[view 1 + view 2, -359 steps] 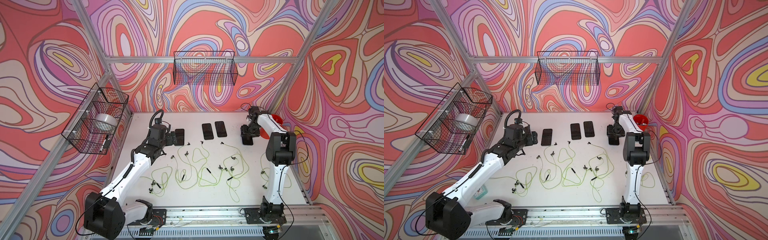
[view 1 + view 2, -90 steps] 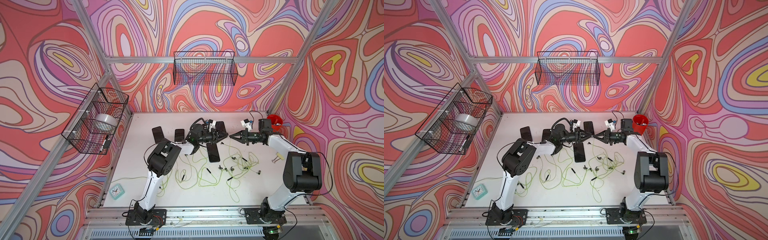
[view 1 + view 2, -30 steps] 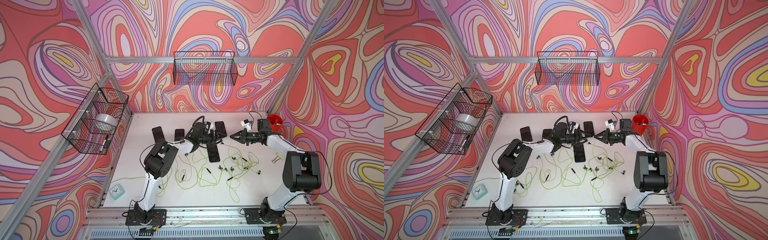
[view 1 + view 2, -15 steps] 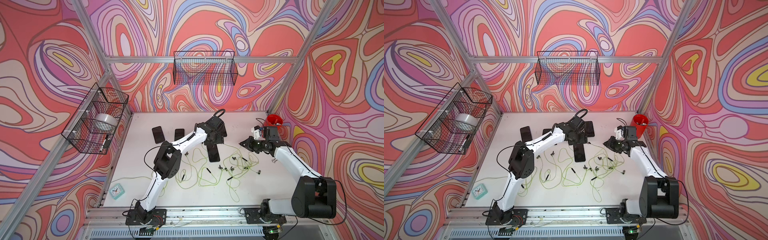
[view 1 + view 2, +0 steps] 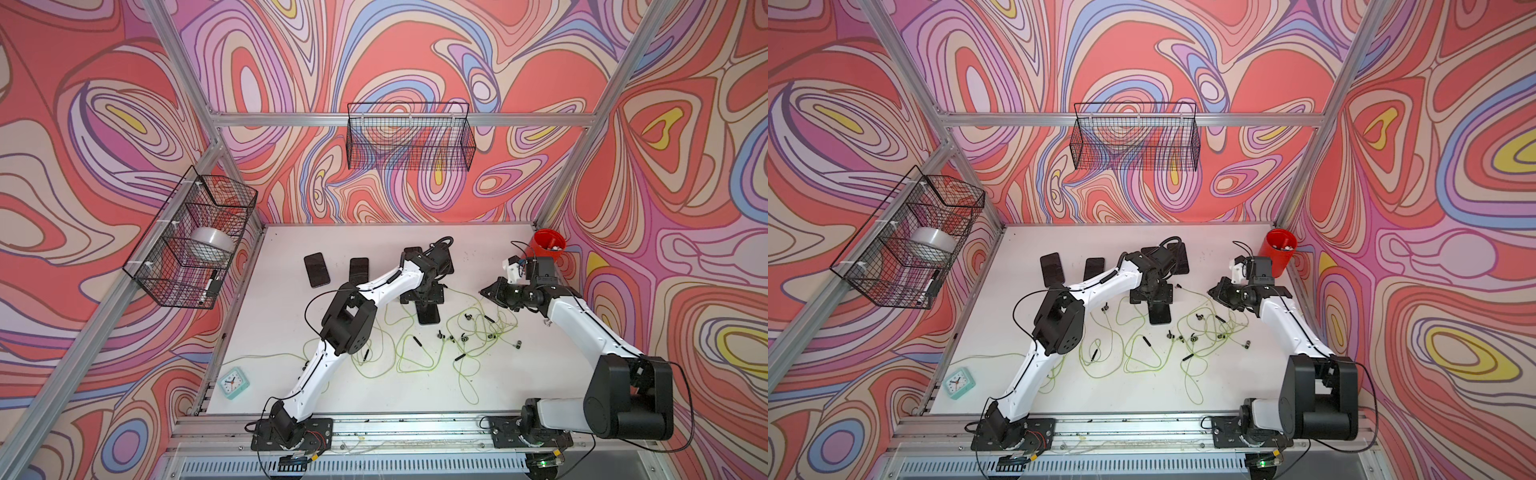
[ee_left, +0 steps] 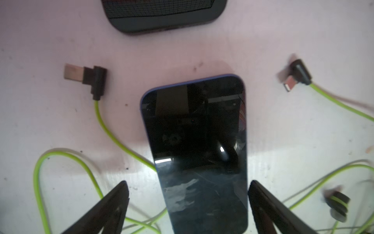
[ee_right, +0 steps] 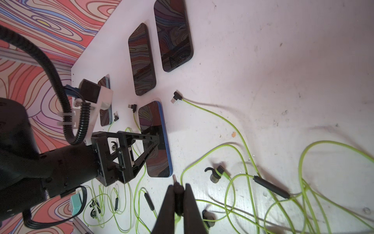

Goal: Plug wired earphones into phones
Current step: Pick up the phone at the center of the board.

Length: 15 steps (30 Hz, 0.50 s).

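The left gripper grips the phone by its long side edges next, so the phone's near end stays free for plugging in the earphones.
Several black phones lie on the white table; one [image 5: 429, 314] [image 6: 198, 152] lies flat under my left gripper [image 5: 424, 297] [image 6: 188, 183]. Its jaws stand open, one on each side of that phone, touching nothing. Two more phones [image 5: 316, 269] [image 5: 359, 270] lie at the back left. Yellow-green wired earphones [image 5: 461, 338] sprawl over the middle of the table. My right gripper [image 5: 484, 291] [image 7: 179, 185] is shut on one earphone's dark plug [image 7: 174, 177]. The plug's metal tip points at the near end of the middle phone [image 7: 153, 119], a short gap away.
Two loose angled plugs [image 6: 89, 78] [image 6: 295, 76] lie either side of the phone, and another phone [image 6: 162, 16] lies beyond it. A red cup [image 5: 548, 245] stands at the back right, a teal clock [image 5: 234, 382] at the front left. Wire baskets [image 5: 409, 141] [image 5: 195, 237] hang on the walls.
My left gripper has opened and moved over the middle phone, which was already lying flat. My right gripper has drawn back to the right, still shut on the plug.
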Tool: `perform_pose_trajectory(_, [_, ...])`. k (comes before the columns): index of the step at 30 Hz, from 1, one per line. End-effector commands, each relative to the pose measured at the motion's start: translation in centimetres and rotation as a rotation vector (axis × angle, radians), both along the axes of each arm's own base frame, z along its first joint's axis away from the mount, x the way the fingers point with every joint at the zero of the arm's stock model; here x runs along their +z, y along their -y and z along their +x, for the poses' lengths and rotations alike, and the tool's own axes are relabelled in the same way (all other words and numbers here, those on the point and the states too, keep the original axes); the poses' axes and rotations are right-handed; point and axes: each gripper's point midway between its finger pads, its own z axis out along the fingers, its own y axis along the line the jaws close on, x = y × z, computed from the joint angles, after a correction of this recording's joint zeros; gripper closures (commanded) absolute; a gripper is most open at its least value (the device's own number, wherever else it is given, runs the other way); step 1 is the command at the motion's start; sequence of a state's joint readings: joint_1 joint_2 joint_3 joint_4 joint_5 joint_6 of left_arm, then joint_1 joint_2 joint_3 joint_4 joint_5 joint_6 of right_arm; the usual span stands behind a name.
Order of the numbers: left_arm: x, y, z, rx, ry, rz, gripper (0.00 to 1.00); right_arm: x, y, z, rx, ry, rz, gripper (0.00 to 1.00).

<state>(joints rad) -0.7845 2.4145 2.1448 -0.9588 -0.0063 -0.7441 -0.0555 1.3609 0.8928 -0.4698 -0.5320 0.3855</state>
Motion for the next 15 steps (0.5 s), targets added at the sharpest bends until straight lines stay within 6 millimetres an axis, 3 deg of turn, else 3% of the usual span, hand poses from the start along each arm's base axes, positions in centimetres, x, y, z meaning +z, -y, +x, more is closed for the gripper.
perform_pose_trajectory(1, [-1.0, 0.0, -0.9, -0.017, -0.019, 0.070, 0.05, 0.0, -0.2, -0.3, 0.014, 0.024, -0.009, 1.00])
perform_pose_trajectory(6, [-2.3, -0.6, -1.5, 0.026, -0.062, 0.102, 0.07, -0.1, -0.3, -0.5, 0.018, 0.020, -0.008, 1.00])
perform_pose_trajectory(15, [-3.4, 0.2, -1.5, 0.057, -0.090, 0.086, 0.09, -0.2, -0.4, -0.6, 0.041, 0.023, -0.014, 1.00])
